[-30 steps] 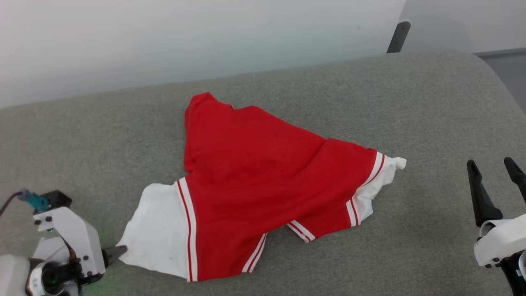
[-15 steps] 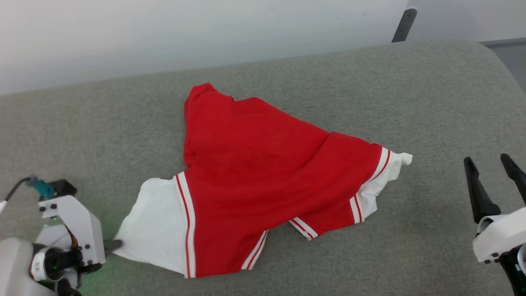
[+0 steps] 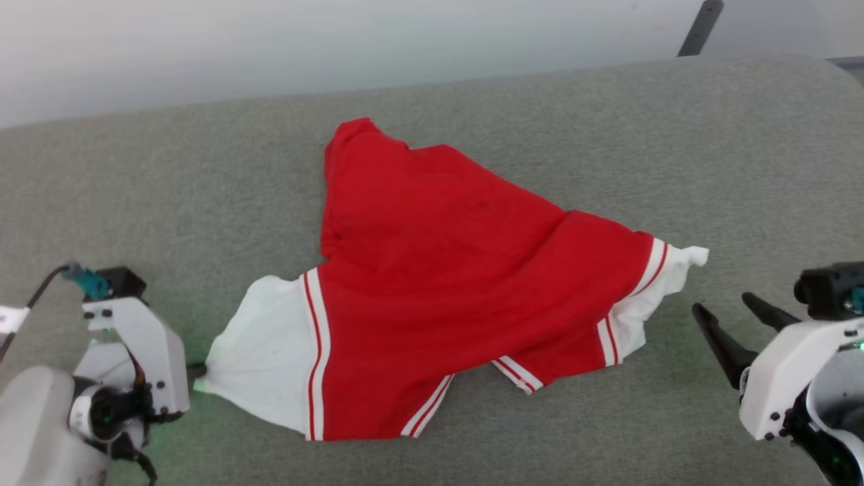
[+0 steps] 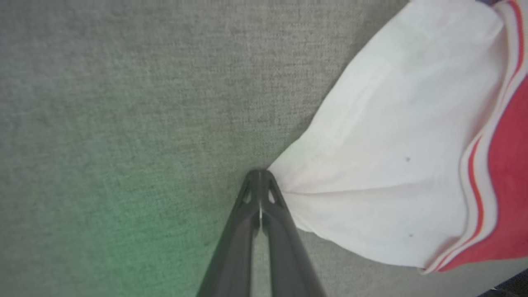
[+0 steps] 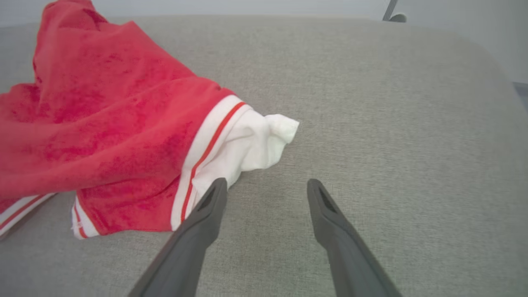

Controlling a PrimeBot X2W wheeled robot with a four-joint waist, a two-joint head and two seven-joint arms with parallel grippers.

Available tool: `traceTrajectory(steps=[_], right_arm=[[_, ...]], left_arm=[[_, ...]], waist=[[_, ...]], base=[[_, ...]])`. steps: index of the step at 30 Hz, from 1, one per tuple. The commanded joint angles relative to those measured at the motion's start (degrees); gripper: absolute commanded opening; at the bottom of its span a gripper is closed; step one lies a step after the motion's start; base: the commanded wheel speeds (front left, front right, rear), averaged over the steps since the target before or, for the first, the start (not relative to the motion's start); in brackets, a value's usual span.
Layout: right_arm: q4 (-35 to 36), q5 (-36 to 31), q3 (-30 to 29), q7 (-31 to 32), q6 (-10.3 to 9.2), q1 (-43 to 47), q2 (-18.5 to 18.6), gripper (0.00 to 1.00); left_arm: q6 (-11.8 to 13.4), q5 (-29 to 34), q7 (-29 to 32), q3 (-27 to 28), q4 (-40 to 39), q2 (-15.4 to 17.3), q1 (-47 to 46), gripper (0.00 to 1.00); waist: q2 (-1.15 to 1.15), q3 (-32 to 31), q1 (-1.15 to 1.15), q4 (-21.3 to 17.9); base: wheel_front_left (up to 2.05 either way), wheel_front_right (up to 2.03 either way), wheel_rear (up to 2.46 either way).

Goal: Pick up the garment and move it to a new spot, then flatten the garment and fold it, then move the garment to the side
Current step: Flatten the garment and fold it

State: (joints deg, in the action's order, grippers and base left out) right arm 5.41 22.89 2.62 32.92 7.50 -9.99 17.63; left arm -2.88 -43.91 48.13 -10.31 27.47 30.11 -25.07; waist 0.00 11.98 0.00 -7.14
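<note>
The garment needs to be lifted and spread flat. My right gripper should next grab its bunched white sleeve (image 3: pixel 672 271) (image 5: pixel 262 141) to do that.
The garment (image 3: pixel 459 270), a red shirt with white sleeves and striped trim, lies spread and rumpled on the grey cushion (image 3: pixel 169 189). My left gripper (image 3: pixel 197 372) is shut on the corner of its white left sleeve (image 4: pixel 383 165), the cloth pulled to a point at the fingertips (image 4: pixel 259 181). My right gripper (image 3: pixel 722 312) stands open at the right, fingers apart and empty. In the right wrist view its left finger (image 5: pixel 210 202) lies just short of the bunched white right sleeve (image 5: pixel 255 144), which rests on the cushion.
The cushion's far edge meets a pale wall (image 3: pixel 337 40). A dark bar (image 3: pixel 698 27) stands at the top right. Bare cushion (image 5: pixel 392 123) stretches to the right of the garment and in front of it.
The head view has shifted. My left gripper has closed on the white corner and drawn it taut. My right gripper has swung in toward the garment's right sleeve.
</note>
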Motion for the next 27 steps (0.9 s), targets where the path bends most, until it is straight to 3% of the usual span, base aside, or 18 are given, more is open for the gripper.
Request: traceTrajectory(steps=[1,9,21,22,24,25,27], right_arm=[[-0.4,0.5,0.2,0.6,-0.02,-0.8,0.3,1.00],[-5.3,3.0,4.2,7.2,-0.02,-4.9,1.7,1.00],[-16.0,4.3,7.8,10.4,-0.01,-7.4,0.4,1.00],[-16.8,4.3,8.7,10.8,0.01,-7.6,0.6,0.76],[-17.9,5.6,10.7,11.7,0.04,-7.8,0.7,0.09],[-18.2,6.0,12.0,12.2,0.17,-8.1,1.0,0.00],[-18.7,7.0,12.7,12.2,0.16,-8.4,1.7,0.00]], left_arm=[[0.1,0.6,-0.5,-0.6,1.2,-1.0,-0.1,0.00],[-0.8,1.0,-1.8,-2.3,1.7,-2.9,-3.0,0.00],[-2.1,1.1,-4.0,-3.9,3.5,-4.9,-6.0,0.00],[-2.1,1.0,-4.1,-4.0,3.7,-5.0,-6.1,0.00],[-2.2,0.9,-4.3,-4.1,4.0,-5.1,-6.4,0.00],[-2.2,0.9,-4.4,-4.2,4.2,-5.1,-6.6,0.00],[-2.3,0.8,-4.6,-4.3,4.6,-5.1,-6.7,0.00]], waist=[[0.00,0.7,0.00,0.9],[0.00,3.2,0.00,3.6],[0.00,5.6,0.00,6.6],[0.00,5.7,0.00,6.7],[0.00,5.8,0.00,6.9],[0.00,5.8,0.00,7.0],[0.00,5.8,0.00,7.1]], base=[[0.00,0.00,0.00],[0.00,0.00,0.00],[0.00,0.00,0.00],[0.00,0.00,0.00],[0.00,0.00,0.00],[0.00,0.00,0.00],[0.00,0.00,0.00]])
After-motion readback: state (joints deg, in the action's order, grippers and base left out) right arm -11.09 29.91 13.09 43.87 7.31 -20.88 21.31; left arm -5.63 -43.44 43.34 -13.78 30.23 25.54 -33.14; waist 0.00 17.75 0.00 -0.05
